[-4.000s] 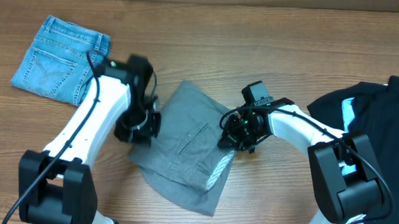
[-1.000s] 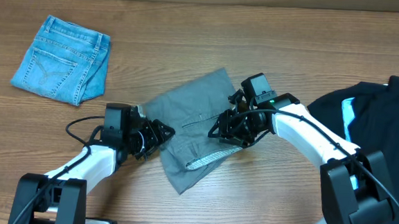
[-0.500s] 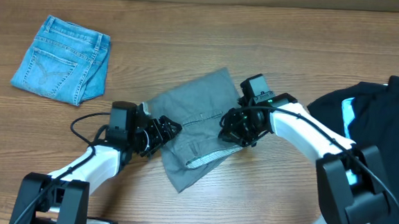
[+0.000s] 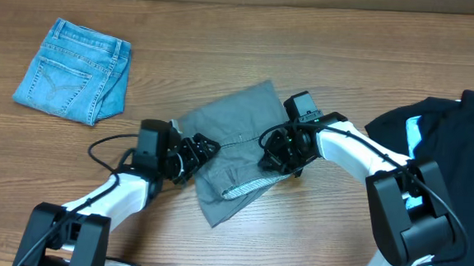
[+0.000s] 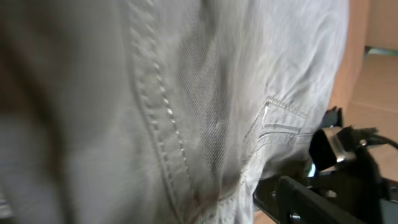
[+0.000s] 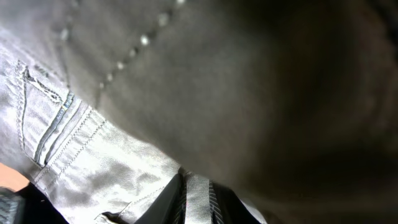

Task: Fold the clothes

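Note:
My left gripper grabs the grey shorts [image 4: 235, 141] by the edge nearest the denim shorts next, to stack them there folded.
The grey shorts [image 4: 235, 141] lie rumpled in the middle of the table, with pale lining showing at their lower edge. My left gripper [image 4: 199, 152] lies low at their left edge, jaws apart on the cloth. Grey cloth [image 5: 186, 93] fills the left wrist view and hides that gripper's fingers. My right gripper [image 4: 278, 158] presses on the shorts' right side. In the right wrist view it [image 6: 198, 200] is slightly open on a fold of the grey cloth [image 6: 93, 143]. The denim shorts [image 4: 74, 71] lie folded at the far left.
Black garments [image 4: 458, 155] with a pale blue patch are heaped at the right edge of the table. Bare wood [image 4: 251, 43] runs along the back. The left arm's cable [image 4: 104, 145] loops over the table beside that arm.
My left gripper has slid right onto the shorts' left edge and its jaws have spread. My right gripper has been closing on the cloth and has drawn slightly inward.

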Controlling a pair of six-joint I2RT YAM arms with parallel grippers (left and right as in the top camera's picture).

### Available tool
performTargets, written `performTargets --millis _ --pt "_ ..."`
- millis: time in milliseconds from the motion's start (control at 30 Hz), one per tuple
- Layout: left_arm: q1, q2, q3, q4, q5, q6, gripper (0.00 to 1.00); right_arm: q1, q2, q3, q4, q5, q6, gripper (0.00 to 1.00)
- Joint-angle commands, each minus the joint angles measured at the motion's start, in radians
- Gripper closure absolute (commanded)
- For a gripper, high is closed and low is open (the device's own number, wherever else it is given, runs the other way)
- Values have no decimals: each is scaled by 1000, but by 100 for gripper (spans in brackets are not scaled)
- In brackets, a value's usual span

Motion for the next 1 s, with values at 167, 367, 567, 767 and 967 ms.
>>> performTargets --millis 167,367,567,767,967 --pt "-74 143 -8 102 20 -60 31 2 55 -23 4 -14 12 83" --pt "-69 161 -8 123 26 -67 79 2 55 -23 -3 -20 11 85" --pt "-64 150 14 106 67 19 96 2 17 6 -83 -56 -124 92" --pt "4 77 110 -55 135 115 96 2 -145 97 -253 90 -181 92" --pt "133 -24 373 -376 141 300 96 2 -314 175 -304 172 -203 91"
